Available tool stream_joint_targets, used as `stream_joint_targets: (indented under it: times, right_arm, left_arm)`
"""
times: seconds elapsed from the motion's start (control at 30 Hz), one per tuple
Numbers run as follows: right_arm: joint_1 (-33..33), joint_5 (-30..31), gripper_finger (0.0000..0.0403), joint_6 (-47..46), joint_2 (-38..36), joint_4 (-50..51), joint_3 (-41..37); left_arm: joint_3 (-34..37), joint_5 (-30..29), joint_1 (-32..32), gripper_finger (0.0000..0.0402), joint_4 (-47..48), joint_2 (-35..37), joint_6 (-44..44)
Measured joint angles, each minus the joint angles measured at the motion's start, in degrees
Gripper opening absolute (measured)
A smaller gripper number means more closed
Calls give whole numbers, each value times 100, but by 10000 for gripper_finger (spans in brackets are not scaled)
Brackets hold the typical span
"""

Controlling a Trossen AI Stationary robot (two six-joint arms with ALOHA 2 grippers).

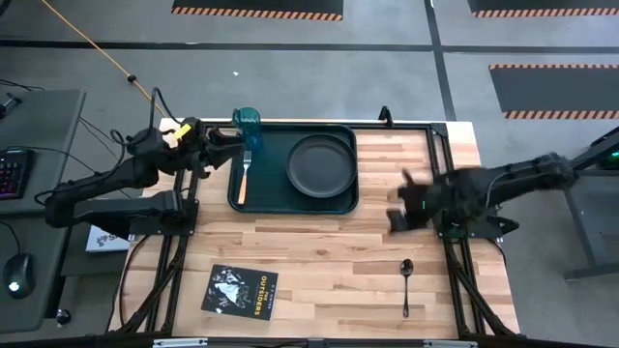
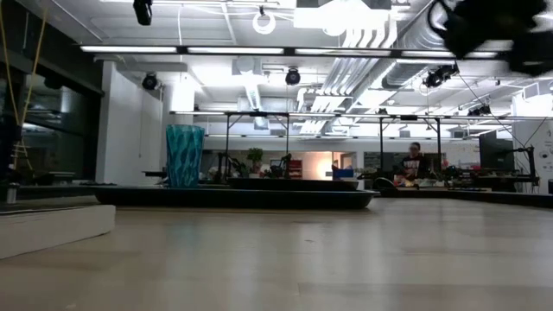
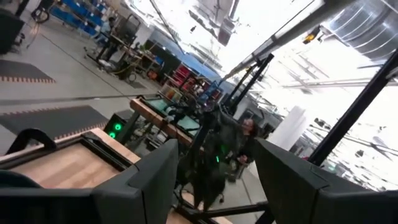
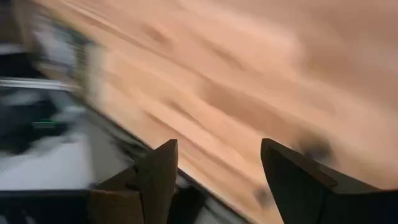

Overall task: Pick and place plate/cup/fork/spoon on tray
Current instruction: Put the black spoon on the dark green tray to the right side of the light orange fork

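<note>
I need to lay the spoon on the tray (image 1: 276,198), so my right gripper should hold it by its slim handle just below the bowl (image 1: 406,282) next.
The dark green tray (image 1: 276,198) lies at the table's far left of centre. On it rest the dark plate (image 1: 321,164), the tan-handled fork (image 1: 245,176) along its left side, and the teal cup (image 1: 247,122), upright in its far left corner; the cup also shows in the low view (image 2: 185,155). The dark spoon (image 1: 406,286) lies flat on the table at the near right. My left gripper (image 1: 230,145) is open and empty just left of the cup. My right gripper (image 1: 399,201) is open and empty above the bare table, right of the tray and beyond the spoon.
A black booklet with white print (image 1: 240,290) lies near the table's front edge, left of centre. Bare wood lies between the tray and the spoon. A keyboard (image 1: 12,172) and a mouse (image 1: 16,274) sit on a side desk to the left.
</note>
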State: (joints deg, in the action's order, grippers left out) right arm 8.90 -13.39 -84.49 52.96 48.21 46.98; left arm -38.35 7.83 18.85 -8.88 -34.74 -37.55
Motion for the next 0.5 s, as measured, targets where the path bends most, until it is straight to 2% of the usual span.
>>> stream_joint_targets:
  times: [0.07, 0.17, 0.27, 0.4, 0.5]
  right_arm:
    - [781, 54, 223, -994, 291, 270, -1]
    - [1821, 75, 223, -2393, 809, 139, -1]
    - [2559, 75, 223, -3512, 1427, -129, -1]
    - [3100, 64, 223, -4478, 2324, -426, -2]
    - [3231, 36, 223, -4643, 2910, -742, 0]
  left_arm:
    - [0, 46, 30, 205, 3, 0, -54]
    - [0, 56, 48, 204, 9, -6, -76]
    - [0, 56, 55, 204, 9, -10, -76]
    - [0, 59, 55, 204, 9, -7, -76]
    - [0, 59, 55, 204, 7, -7, -76]
